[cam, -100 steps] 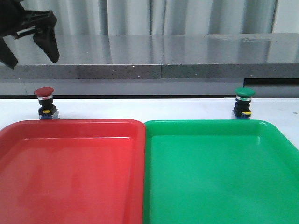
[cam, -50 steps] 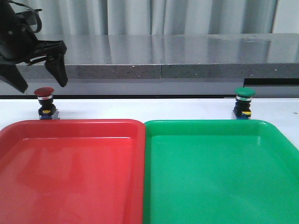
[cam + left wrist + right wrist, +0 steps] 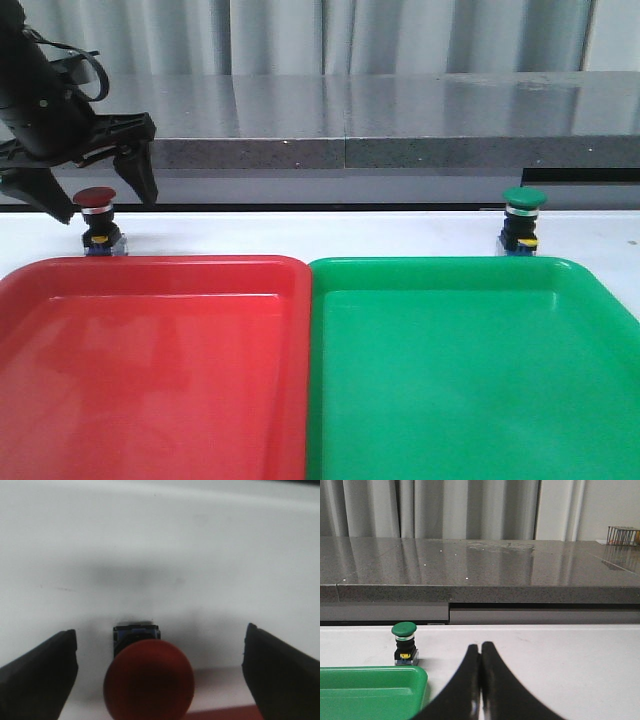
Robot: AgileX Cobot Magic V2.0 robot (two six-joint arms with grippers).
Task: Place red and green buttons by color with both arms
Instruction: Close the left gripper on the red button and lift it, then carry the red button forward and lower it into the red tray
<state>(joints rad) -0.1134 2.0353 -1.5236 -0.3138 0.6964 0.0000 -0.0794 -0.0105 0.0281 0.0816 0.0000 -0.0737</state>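
Observation:
The open fingers of my left gripper are on either side of the button point(image 3: 104, 238), level with the red cap point(image 3: 96, 197). My left gripper should close on the button now.
The red button point(image 3: 96, 219) stands upright on the white table just behind the red tray point(image 3: 150, 370), at the far left. My left gripper point(image 3: 98, 195) is open, its fingers on either side of the red cap without touching it. In the left wrist view the red button point(image 3: 148, 681) sits between the wide-apart fingers point(image 3: 37, 680). The green button point(image 3: 522, 220) stands upright behind the green tray point(image 3: 470, 370) at the right. It also shows in the right wrist view point(image 3: 404, 643), well to the side of my right gripper point(image 3: 480, 650), which is shut and empty.
A grey stone ledge point(image 3: 380, 125) runs along the back of the table, close behind both buttons. The two trays lie side by side and fill the front of the table. A corner of the green tray point(image 3: 370, 690) shows in the right wrist view.
My left gripper has come down from the upper left, open, to the level of the red button's cap. The buttons, trays and right arm have not moved.

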